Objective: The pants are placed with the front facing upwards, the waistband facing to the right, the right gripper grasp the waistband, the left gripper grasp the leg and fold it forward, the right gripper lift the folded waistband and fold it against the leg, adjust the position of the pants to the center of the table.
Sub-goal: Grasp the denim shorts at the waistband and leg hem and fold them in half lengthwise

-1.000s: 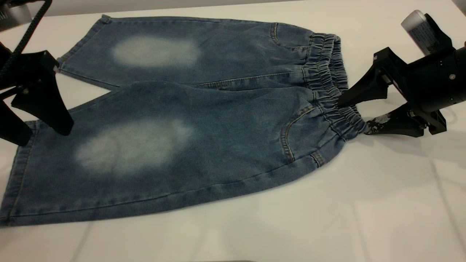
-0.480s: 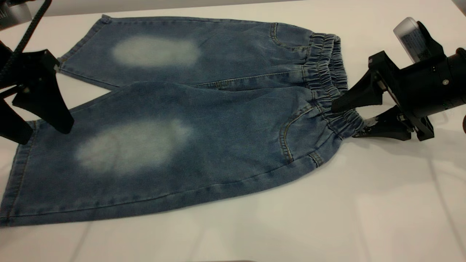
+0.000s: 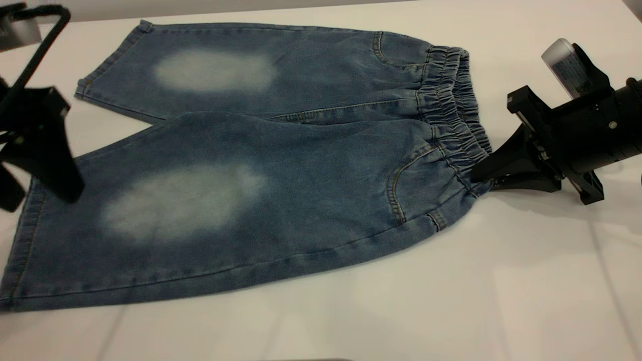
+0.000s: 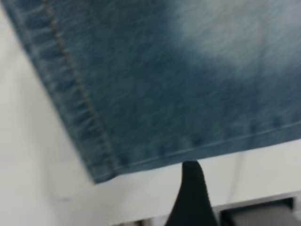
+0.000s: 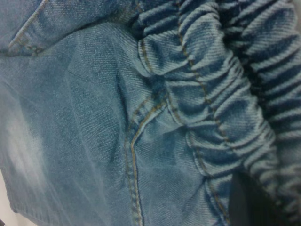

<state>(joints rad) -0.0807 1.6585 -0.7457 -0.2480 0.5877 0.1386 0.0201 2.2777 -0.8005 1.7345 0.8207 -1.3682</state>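
My left gripper takes hold of the near leg by its outer hem corner [image 3: 8, 303] next. Then it folds that leg over the other leg [image 3: 210, 72].
The blue denim pants [image 3: 261, 165] lie flat and front up on the white table [image 3: 451, 301], with the ruffled waistband [image 3: 451, 110] toward the right. My right gripper [image 3: 479, 175], the one with the white cylinder, is shut on the waistband's near end. In the right wrist view the puckered waistband [image 5: 221, 94] runs down the right half of the frame, with one dark finger [image 5: 247, 202] on top of it. My left gripper [image 3: 37, 200] hangs open over the hem of the near leg. In the left wrist view, one fingertip [image 4: 190, 188] sits just off the leg's hem corner [image 4: 103, 169].
Bare tabletop stretches in front of the pants and to the right beneath the right arm. The table's far edge [image 3: 225, 7] runs just behind the far leg. A black cable [image 3: 35, 45] loops above the left gripper.
The right gripper's fingers, spread around the waistband before, have closed on its near end. The left gripper has moved left and lower, toward the near leg's hem.
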